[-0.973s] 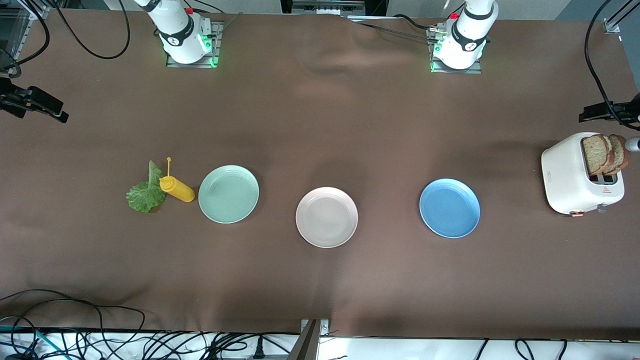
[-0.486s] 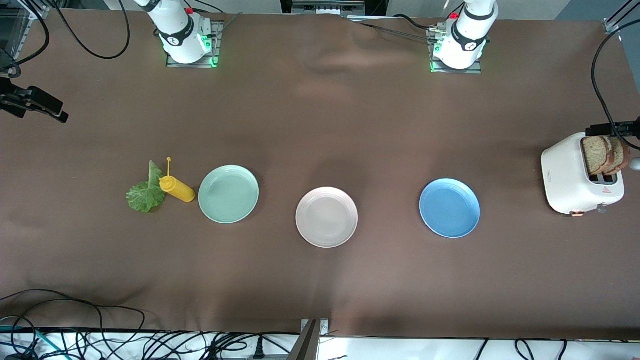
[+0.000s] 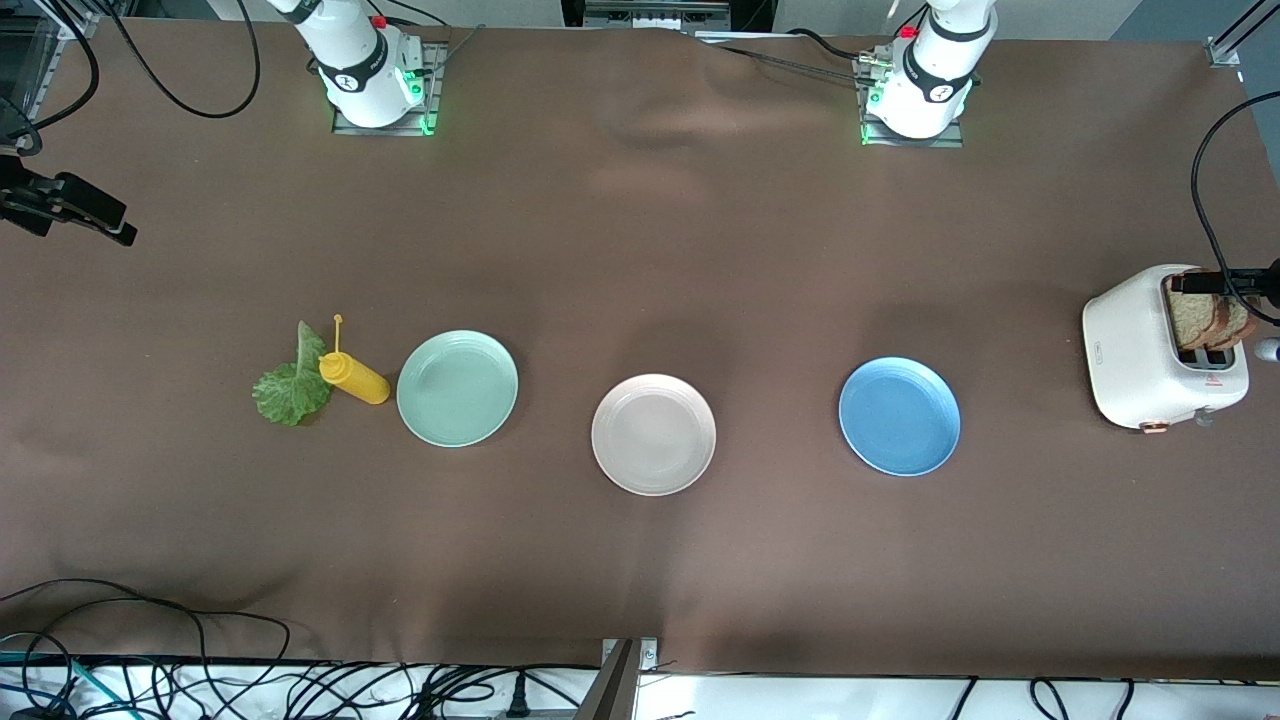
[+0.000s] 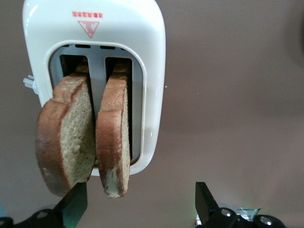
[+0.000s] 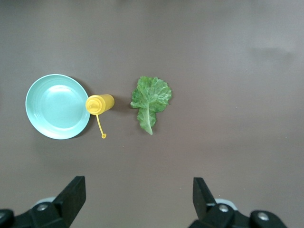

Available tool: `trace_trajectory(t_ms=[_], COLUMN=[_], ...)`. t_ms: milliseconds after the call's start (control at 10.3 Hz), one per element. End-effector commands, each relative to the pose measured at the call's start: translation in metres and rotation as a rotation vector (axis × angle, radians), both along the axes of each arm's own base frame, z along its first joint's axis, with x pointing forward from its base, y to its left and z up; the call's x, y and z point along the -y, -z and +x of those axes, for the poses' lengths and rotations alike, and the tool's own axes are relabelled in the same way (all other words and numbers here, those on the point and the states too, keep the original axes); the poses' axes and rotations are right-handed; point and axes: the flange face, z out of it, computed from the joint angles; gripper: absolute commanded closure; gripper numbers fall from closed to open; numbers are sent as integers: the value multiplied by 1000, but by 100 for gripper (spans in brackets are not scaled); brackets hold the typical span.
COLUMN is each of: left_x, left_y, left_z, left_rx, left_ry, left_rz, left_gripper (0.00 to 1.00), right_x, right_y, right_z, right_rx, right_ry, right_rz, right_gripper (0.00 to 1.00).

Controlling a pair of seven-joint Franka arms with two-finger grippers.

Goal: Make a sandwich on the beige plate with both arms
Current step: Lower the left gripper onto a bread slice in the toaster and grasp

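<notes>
My left gripper's fingers stop above the slice's end [image 4: 113, 184] and the other slice [image 4: 66, 152], so they would miss if I closed now. I will first move the gripper about 3 cm across, toward the slice, and lower it about 2 cm.
Two brown bread slices [image 3: 1208, 320] stand in the white toaster [image 3: 1140, 350] at the left arm's end of the table. My left gripper [image 3: 1215, 282] is open just over them. In the left wrist view its fingers stand wide apart around the tip of one slice [image 4: 114, 137], with the other slice [image 4: 66, 137] beside it. The beige plate [image 3: 653, 434] lies bare mid-table. The lettuce leaf [image 3: 290, 388] lies flat toward the right arm's end, also in the right wrist view [image 5: 151, 99]. My right gripper [image 3: 118, 228] hangs open and empty high above that end [image 5: 137, 197].
A yellow squeeze bottle [image 3: 355, 379] lies on its side between the lettuce and the mint-green plate [image 3: 457, 388]. A blue plate [image 3: 899, 416] lies between the beige plate and the toaster. Cables run along the table's near edge.
My left gripper has come down from above the toaster's far edge onto the bread slices. The right arm has not moved.
</notes>
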Motion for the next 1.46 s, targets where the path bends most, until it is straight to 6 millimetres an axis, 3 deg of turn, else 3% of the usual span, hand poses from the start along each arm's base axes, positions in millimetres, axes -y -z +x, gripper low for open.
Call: trace_trajectory(t_ms=[0, 486, 584, 778, 876, 973, 1362], left_x=[-3, -16, -18, -28, -30, -29, -29], left_y=[5, 22, 26, 30, 23, 20, 6], left_z=[6, 8, 7, 6, 9, 11, 12], left_rx=[-2, 16, 10, 12, 29, 35, 50], left_ry=[24, 9, 6, 43, 71, 75, 102], left_rz=[-2, -4, -8, -32, -41, -41, -66], left_gripper=[0, 0, 11, 61, 96, 100, 100], right_x=[1, 1, 1, 1, 1, 1, 1], right_y=[-7, -7, -7, -7, -7, -7, -7], right_z=[-4, -4, -4, -4, -4, -4, -4], right_rx=[8, 6, 7, 6, 6, 6, 6], right_ry=[-1, -1, -1, -1, -1, -1, -2], right_rz=[1, 1, -1, 1, 1, 1, 1], right_gripper=[0, 0, 0, 0, 0, 0, 0])
